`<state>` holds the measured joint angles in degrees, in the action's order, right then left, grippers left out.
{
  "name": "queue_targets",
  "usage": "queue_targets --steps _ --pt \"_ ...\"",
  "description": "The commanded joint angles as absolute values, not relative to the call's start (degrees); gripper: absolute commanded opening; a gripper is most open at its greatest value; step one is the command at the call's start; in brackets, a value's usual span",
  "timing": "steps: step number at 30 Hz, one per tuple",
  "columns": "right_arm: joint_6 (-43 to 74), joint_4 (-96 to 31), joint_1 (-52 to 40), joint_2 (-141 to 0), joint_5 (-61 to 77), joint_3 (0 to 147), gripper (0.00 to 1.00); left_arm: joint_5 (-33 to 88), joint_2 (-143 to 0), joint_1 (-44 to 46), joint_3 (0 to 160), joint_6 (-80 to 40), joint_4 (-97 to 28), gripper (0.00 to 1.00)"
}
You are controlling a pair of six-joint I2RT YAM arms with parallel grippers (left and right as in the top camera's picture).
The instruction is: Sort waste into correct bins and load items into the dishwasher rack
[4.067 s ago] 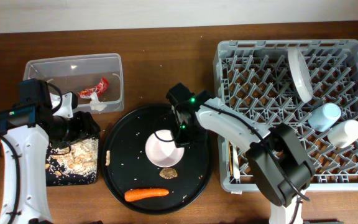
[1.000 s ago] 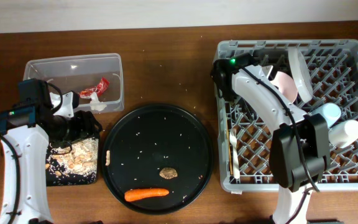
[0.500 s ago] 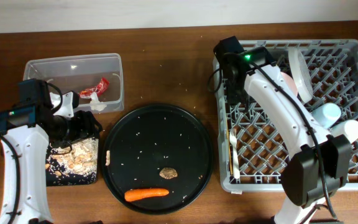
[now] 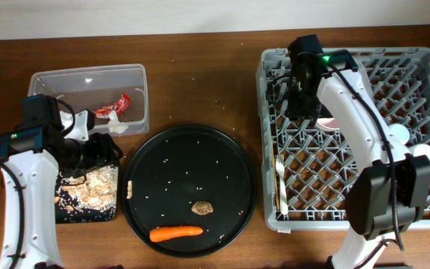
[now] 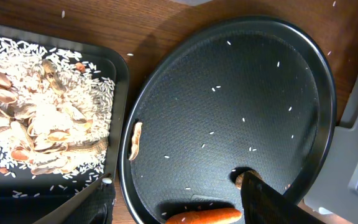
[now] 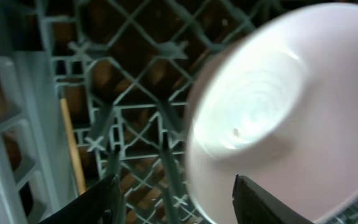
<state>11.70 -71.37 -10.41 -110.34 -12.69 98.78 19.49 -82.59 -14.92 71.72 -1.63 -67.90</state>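
My right gripper grabs the white bowl (image 6: 278, 106) by its rim (image 6: 193, 182) next, one finger inside and one outside, to tilt and load it into the dishwasher rack.
My right gripper (image 4: 302, 103) hangs open over the back left of the dishwasher rack (image 4: 349, 54). In the right wrist view the white bowl (image 6: 278, 106) leans on the rack's pegs, its rim between the spread fingers (image 6: 98, 199). My arm hides the plate. A light blue cup (image 4: 399, 133), a white cup (image 4: 426, 152) and a white utensil (image 4: 281, 183) lie in the rack. My left gripper (image 4: 88, 153) is open over the black tray bin (image 4: 66, 213), nothing in it. A carrot (image 4: 176, 232) and a brown lump (image 4: 203, 208) lie on the round tray (image 4: 189, 157).
The clear tub (image 4: 88, 75) at the back left holds a red wrapper (image 4: 118, 104) and a white tissue (image 4: 116, 125). Rice and nut shells (image 5: 36, 124) fill the black tray bin. One scrap (image 5: 135, 140) lies at the round tray's left edge, with rice grains scattered about.
My right gripper has opened and let go of the bowl, which now rests in the rack. The right arm swung rightwards over the rack. The left arm has not moved.
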Motion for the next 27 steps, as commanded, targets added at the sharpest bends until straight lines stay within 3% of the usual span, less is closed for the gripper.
queue_targets --steps 1,2,3,5,6,12,16,23,27 --pt "10.1 -69.7 -10.4 -111.4 -10.7 95.8 0.57 20.2 -82.0 -15.2 71.2 -2.2 -67.7 0.64" --pt "10.1 -68.8 -10.4 -111.4 -10.7 94.7 0.46 20.2 -82.0 -15.2 71.2 -2.2 -67.7 0.65" --pt "10.1 -68.1 -10.4 -111.4 -10.7 93.8 0.24 20.2 -82.0 -15.2 71.2 -2.2 -67.7 0.64" --pt "10.4 -68.1 -10.4 -111.4 -10.7 93.7 0.07 20.2 -82.0 -15.2 71.2 -2.2 -67.7 0.64" --pt "11.7 -67.9 -10.4 -111.4 -11.2 93.8 0.04 20.2 -82.0 -15.2 71.2 -2.2 -67.7 0.64" --pt "12.9 -68.2 -10.4 -109.4 -10.5 95.2 0.04 20.2 -82.0 -15.2 71.2 -2.2 -67.7 0.64" --pt "10.9 -68.0 -10.3 -104.7 -2.2 97.2 0.04 20.1 -82.0 -15.2 71.2 -2.2 -67.7 0.64" --pt "7.4 -61.1 -5.6 -95.7 29.4 97.3 0.04 20.1 -82.0 -15.2 71.2 -2.2 -67.6 0.64" --pt "-1.8 -60.8 -0.7 -96.3 49.4 97.3 0.04 20.1 -82.0 -15.2 71.2 -2.2 -67.7 0.64"
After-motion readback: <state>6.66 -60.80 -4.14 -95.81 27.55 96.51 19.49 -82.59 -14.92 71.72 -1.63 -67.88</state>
